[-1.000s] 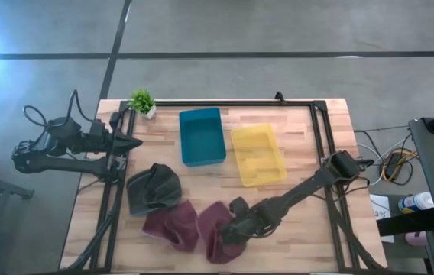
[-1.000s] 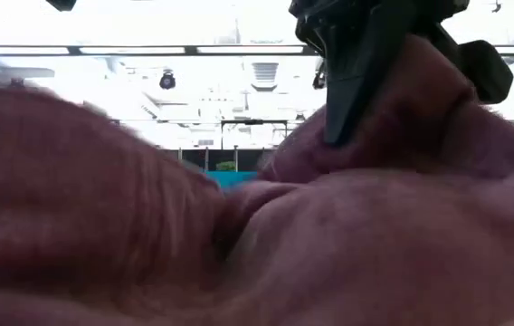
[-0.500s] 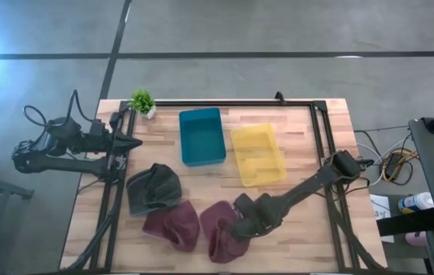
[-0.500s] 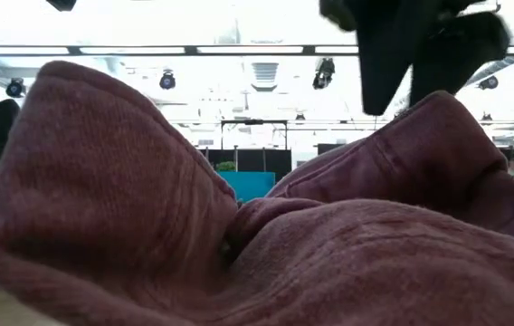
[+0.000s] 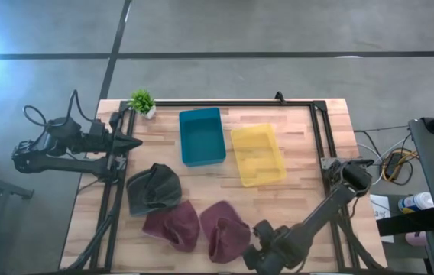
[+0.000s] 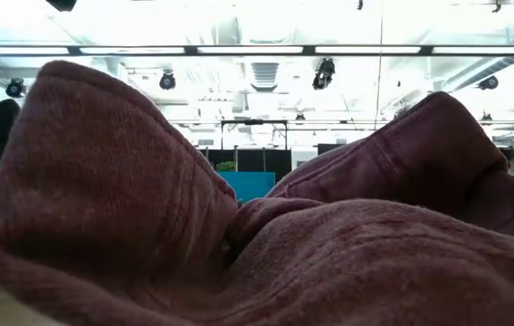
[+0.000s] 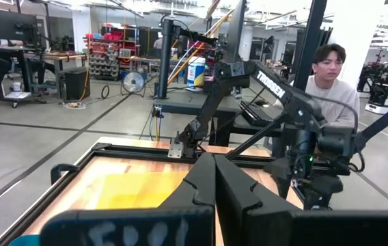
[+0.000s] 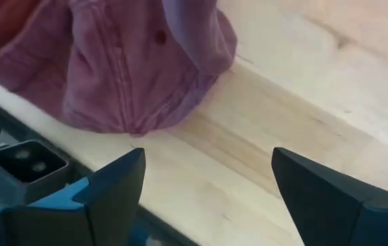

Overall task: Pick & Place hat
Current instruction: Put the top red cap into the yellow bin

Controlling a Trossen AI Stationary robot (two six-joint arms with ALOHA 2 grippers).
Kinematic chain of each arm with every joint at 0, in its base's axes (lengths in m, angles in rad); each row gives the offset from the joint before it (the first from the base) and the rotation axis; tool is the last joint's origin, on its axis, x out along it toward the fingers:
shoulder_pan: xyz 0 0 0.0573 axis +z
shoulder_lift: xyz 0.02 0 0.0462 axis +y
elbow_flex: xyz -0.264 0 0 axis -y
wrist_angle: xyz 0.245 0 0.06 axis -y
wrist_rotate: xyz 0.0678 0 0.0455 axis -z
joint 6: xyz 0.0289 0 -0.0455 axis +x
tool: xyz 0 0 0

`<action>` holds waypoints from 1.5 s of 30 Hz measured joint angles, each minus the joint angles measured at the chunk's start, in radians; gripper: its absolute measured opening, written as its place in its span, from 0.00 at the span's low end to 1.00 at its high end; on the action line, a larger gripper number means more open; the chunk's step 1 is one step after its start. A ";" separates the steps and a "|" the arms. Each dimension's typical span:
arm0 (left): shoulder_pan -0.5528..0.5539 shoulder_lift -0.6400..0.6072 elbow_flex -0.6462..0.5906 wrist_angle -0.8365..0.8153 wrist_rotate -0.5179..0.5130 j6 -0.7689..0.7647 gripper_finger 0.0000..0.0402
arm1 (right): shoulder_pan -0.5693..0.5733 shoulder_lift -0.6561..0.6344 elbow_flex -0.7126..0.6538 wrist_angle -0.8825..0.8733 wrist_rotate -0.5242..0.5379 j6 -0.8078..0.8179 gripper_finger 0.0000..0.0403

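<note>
Next, the right gripper grabs the closest maroon hat by its rim [image 8: 139, 128] to put it into the yellow bin.
Three hats lie on the wooden table: a dark grey one [image 5: 153, 189], a maroon one [image 5: 173, 226] and a second maroon one [image 5: 226, 234] near the table's front edge. That second hat [image 8: 132, 61] rests crumpled on the wood and fills the low view [image 6: 329, 235]. My right gripper [image 5: 261, 256] hovers just right of it at the near edge, pointing down. It is open [image 8: 208, 198], with only bare wood between its fingers. My left gripper [image 5: 134, 143] waits shut [image 7: 214, 160] at the table's far left.
A teal bin [image 5: 202, 136] and a yellow bin [image 5: 257, 154] stand side by side at the back middle, and a small plant [image 5: 142, 101] at the back left. A black frame [image 5: 325, 153] borders the table. A small camera [image 8: 26, 160] sits at the near edge.
My right gripper has opened and let go of the right maroon hat. It then swung away toward the table's near edge and to the right, leaving the low view. The hat has settled crumpled on the table where it was released.
</note>
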 joint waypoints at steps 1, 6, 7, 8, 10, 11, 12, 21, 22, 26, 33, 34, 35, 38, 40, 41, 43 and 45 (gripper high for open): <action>0.000 0.000 0.000 0.000 0.000 0.000 0.00 | -0.005 0.005 -0.018 0.045 0.007 -0.001 0.77; 0.000 0.000 0.000 -0.001 0.000 0.000 0.00 | -0.032 0.033 -0.105 0.190 0.075 -0.004 0.76; 0.000 0.000 0.000 -0.001 0.000 0.000 0.00 | -0.034 0.034 -0.118 0.188 0.094 0.004 0.75; 0.000 0.000 0.000 -0.001 0.000 0.000 0.00 | -0.037 0.035 -0.129 0.192 0.109 0.010 0.75; 0.000 0.000 0.000 -0.001 0.000 0.000 0.00 | -0.042 0.033 -0.150 0.211 0.111 0.019 0.74; 0.000 0.000 0.000 -0.001 0.000 0.000 0.00 | -0.046 0.032 -0.166 0.222 0.111 0.017 0.74; 0.000 0.000 0.000 -0.001 0.000 0.000 0.00 | -0.049 0.032 -0.179 0.248 0.111 0.003 0.73; 0.000 0.002 0.000 0.001 0.000 0.000 0.00 | -0.090 0.052 -0.266 0.579 0.139 -0.079 0.53; 0.000 0.003 0.000 -0.001 0.000 0.000 0.00 | -0.093 0.053 -0.267 0.577 0.144 -0.082 0.48; 0.000 0.003 0.000 0.000 0.000 0.000 0.00 | -0.107 0.056 -0.275 0.563 0.181 -0.109 0.25; 0.000 0.003 0.000 0.000 0.000 0.000 0.00 | -0.142 0.061 -0.263 0.507 0.241 -0.196 0.03; 0.000 0.003 0.000 0.000 0.000 0.000 0.00 | -0.142 0.057 -0.249 0.471 0.241 -0.220 0.03; 0.000 0.003 0.000 0.000 0.000 0.000 0.00 | -0.142 0.051 -0.233 0.419 0.238 -0.246 0.03; 0.000 0.003 0.000 0.000 0.000 0.000 0.00 | -0.140 0.009 -0.145 0.201 0.233 -0.323 0.02; 0.000 0.003 0.000 0.000 0.000 0.000 0.00 | -0.133 -0.028 -0.062 0.020 0.244 -0.396 0.02; 0.000 0.003 0.000 0.000 0.000 0.000 0.00 | -0.130 -0.043 -0.015 -0.074 0.261 -0.435 0.02; 0.000 0.003 0.000 0.000 0.000 0.000 0.00 | -0.125 -0.061 0.082 -0.257 0.312 -0.511 0.02; 0.000 0.003 0.000 0.000 0.000 0.000 0.00 | -0.126 -0.067 0.185 -0.429 0.374 -0.580 0.02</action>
